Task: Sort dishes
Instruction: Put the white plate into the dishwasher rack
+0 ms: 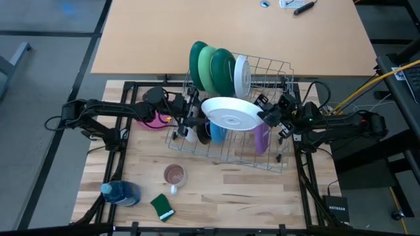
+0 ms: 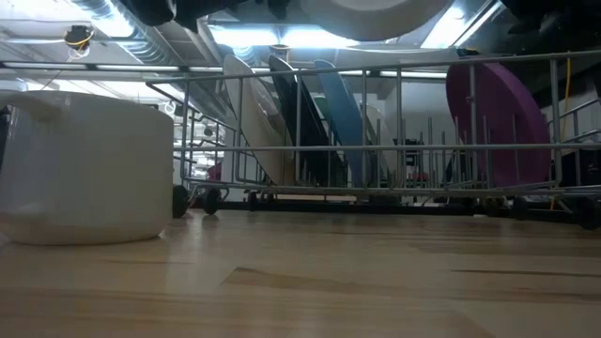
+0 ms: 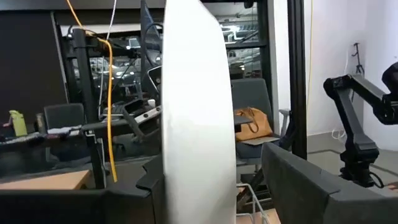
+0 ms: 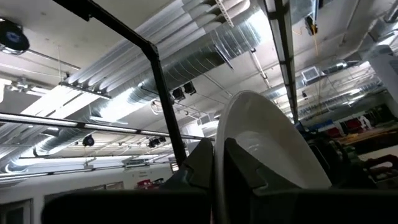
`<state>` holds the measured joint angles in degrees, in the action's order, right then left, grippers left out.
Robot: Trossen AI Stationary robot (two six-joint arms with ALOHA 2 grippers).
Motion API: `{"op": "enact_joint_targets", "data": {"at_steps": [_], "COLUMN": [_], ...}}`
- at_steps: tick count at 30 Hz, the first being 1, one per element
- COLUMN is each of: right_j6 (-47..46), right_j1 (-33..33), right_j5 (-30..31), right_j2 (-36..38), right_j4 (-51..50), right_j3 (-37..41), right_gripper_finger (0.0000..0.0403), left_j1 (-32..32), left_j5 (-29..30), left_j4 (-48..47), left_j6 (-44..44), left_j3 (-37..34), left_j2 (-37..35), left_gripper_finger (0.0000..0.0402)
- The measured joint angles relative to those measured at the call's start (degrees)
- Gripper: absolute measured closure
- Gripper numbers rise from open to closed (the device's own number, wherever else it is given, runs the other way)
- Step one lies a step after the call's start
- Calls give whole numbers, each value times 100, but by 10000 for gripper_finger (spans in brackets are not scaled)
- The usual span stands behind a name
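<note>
The white plate (image 1: 230, 115) has its rim between my left gripper's spread fingers, so they should close. Closing now would hold it.
A big white plate (image 1: 230, 115) hangs roughly level over the wire dish rack (image 1: 279, 69). My right gripper (image 1: 268, 117) is shut on its right rim. At the plate's left rim stands my left gripper (image 1: 195, 119), open; in the left wrist view the plate (image 3: 199, 112) shows edge-on between its spread fingers. In the rack's far end stand green plates (image 1: 211, 65) and a white one (image 1: 241, 73) on edge. Lower down stand white (image 2: 255, 122), black (image 2: 293, 122), blue (image 2: 343, 113) and purple (image 2: 498, 122) plates. A pink plate (image 1: 155, 120) lies under the left arm. My right gripper pinches the white plate's right rim (image 4: 219, 155) between its two fingers, one on each face. It comes from the table's right side. The plate is lifted clear above the rack, near level. My left gripper: I cannot tell whether its open fingers (image 3: 298, 180) touch the rim.
A white mug (image 1: 174, 174) stands on the table in front of the rack, large at the left of the low view (image 2: 84, 169). A green sponge (image 1: 162, 206) and a blue bottle (image 1: 121, 192) lie near the front left. Bare wood lies in front of the rack at the right.
</note>
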<state>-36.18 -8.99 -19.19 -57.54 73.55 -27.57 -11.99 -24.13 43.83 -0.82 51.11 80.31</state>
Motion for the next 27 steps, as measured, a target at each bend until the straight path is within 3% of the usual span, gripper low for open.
{"op": "enact_joint_targets", "data": {"at_steps": [7,18,27], "right_j6": [2,131,63], "right_j1": [0,0,-7], "right_j5": [76,120,550], "right_j2": [0,0,15], "right_j4": [-101,-160,-145], "right_j3": [-2,-11,-17], "right_gripper_finger": [384,368,295], "left_j1": [0,39,158], "left_j5": [-15,-353,-191], "left_j4": [19,-50,-42], "left_j6": [3,491,426], "left_j3": [197,213,212], "left_j2": [165,175,175], "left_gripper_finger": [218,357,361]}}
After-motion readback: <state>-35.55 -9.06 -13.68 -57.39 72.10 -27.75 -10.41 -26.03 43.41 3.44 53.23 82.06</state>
